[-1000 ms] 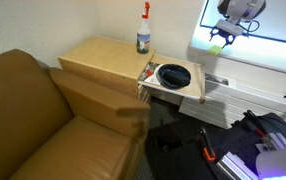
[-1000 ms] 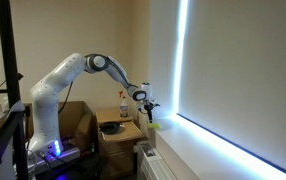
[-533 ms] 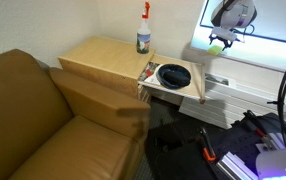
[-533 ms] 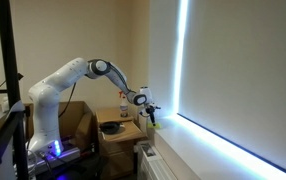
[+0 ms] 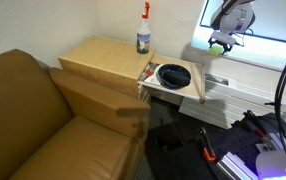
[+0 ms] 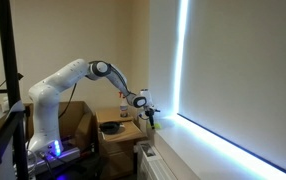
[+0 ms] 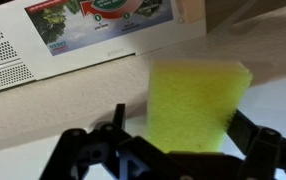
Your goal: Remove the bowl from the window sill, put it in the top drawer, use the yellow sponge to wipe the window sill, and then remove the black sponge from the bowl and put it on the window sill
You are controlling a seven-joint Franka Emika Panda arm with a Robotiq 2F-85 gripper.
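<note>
I should close my gripper on the yellow sponge (image 7: 198, 100) now. It sits deep between my open fingers, which are down on either side of it, so closing would hold it.
The yellow sponge (image 7: 198, 100) lies on the white window sill (image 7: 53, 115). My gripper (image 7: 179, 113) stands open around it, one finger on each side; the left finger has a clear gap to the sponge. In an exterior view the gripper (image 5: 220, 40) hangs low over the sill (image 5: 258, 55) with the sponge (image 5: 216, 46) a green speck under it. The dark blue bowl (image 5: 174, 75) sits in the pulled-out top drawer (image 5: 183, 94) of the wooden cabinet. The black sponge lies in the bowl.
A spray bottle (image 5: 143, 30) stands on the cabinet top (image 5: 103, 58). A brown sofa (image 5: 43, 125) fills the left foreground. A labelled radiator (image 7: 93, 25) runs just behind the sponge. Cables and gear lie on the floor (image 5: 253, 140).
The gripper has come down from above the sill and now straddles the yellow sponge. Its jaws stayed open. Bowl and drawer have not moved.
</note>
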